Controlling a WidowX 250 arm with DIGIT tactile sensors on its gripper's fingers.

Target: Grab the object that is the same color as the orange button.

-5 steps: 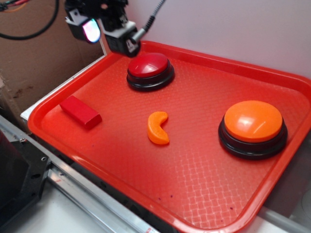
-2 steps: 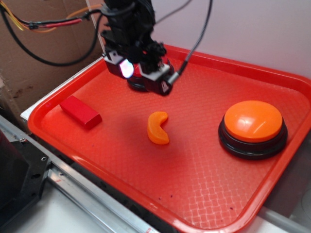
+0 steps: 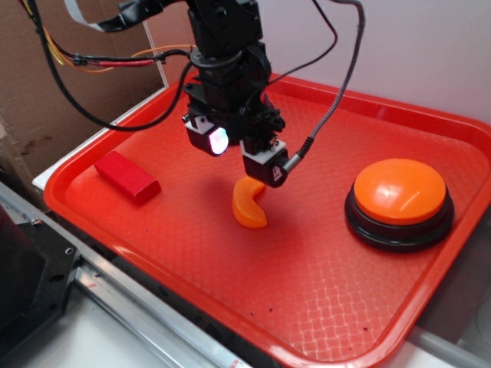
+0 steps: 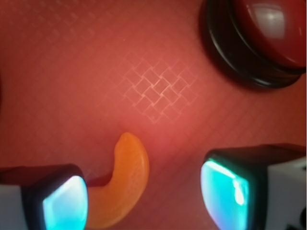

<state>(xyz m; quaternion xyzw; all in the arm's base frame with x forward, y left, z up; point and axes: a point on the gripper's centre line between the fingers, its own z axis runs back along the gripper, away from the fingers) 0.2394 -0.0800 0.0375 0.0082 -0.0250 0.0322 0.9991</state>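
Note:
I must lower before closing or miss the orange crescent [image 3: 247, 205].
The object, a small glossy orange crescent [image 3: 247, 205], lies on the red tray [image 3: 322, 268] near its middle. My gripper [image 3: 239, 157] hangs open just above and behind it. In the wrist view the crescent [image 4: 123, 184] sits between the two glowing fingers, close to the left fingertip [image 4: 62, 201] and well apart from the right one [image 4: 228, 194]. Nothing is gripped. The orange button [image 3: 400, 202], a large orange dome on a black base, stands at the tray's right side.
A red-domed button [image 4: 261, 36] on a black base stands behind the gripper, hidden by the arm in the exterior view. A red rectangular block [image 3: 126, 176] lies at the tray's left. Cables trail from the arm. Cardboard stands at the left, a metal rail along the front.
The gripper has come down and forward from the tray's back left corner, past the red button, to just over the orange crescent. The crescent, block and buttons have not moved.

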